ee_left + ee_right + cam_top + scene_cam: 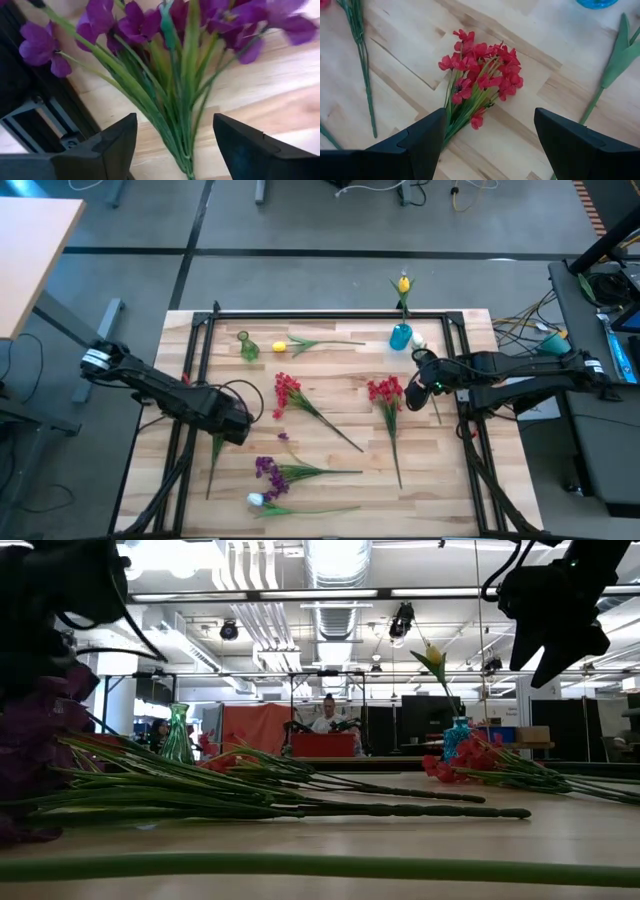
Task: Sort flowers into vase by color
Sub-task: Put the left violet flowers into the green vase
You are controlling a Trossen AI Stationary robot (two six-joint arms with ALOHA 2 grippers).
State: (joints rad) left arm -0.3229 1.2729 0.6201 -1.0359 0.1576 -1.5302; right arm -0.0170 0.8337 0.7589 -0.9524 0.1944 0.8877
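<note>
I need to grab the purple flower bunch by its green stems with my left gripper next, to sort it into the green vase [248, 348].
My left gripper [240, 428] [175, 120] is open and hangs over a purple flower bunch [165, 55] lying flat on the table. One finger stands on each side of the bunch's stems, clear of them. The right gripper [418, 387] [490, 112] is open too, raised above a red flower cluster [480, 75] [385, 392] that lies on the table. A second red flower [287, 390], a purple one [268, 470], a white tulip [256, 500] and a yellow tulip [280, 347] lie flat as well. One yellow tulip [403, 283] stands in the blue vase [401, 335].
A green vase [247, 347] stands near the table's far left. Black frame rails [190, 395] run along the table's left and right sides under the arms. A green leaf and stem [617, 55] lies beside the right gripper. Bare wood shows mid-table [340, 375].
</note>
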